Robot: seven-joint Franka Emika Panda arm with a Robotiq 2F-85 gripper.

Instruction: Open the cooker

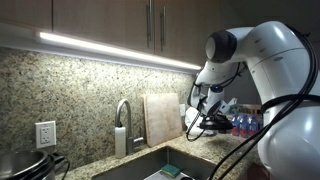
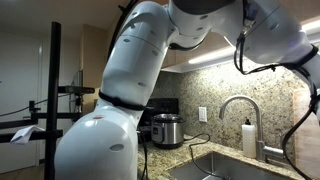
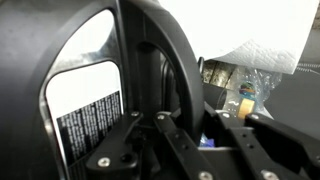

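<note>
The black lid's lower edge (image 1: 216,127) hangs above the speckled counter, so it is too early to open my gripper. The black lid comes down first from here.
The cooker (image 2: 165,128) stands on the counter beyond the sink, silvery with a black base and a dark lid that is off it. In an exterior view only its open top and metal rim (image 1: 25,165) show at the bottom left corner. My gripper (image 1: 203,122) hangs far from it, past the cutting board at the other end of the counter. In the wrist view the gripper (image 3: 185,118) is at the black curved bar (image 3: 165,60) of the dark lid, which has a printed label (image 3: 85,110). Whether the gripper touches the bar I cannot tell.
A steel sink (image 1: 150,165) with a tall faucet (image 1: 124,118) lies between gripper and cooker. A pale cutting board (image 1: 160,118) leans on the speckled backsplash. Plastic bottles (image 1: 240,123) stand beside the gripper, below a white paper towel (image 3: 255,50). The robot's white body (image 2: 120,90) fills much of an exterior view.
</note>
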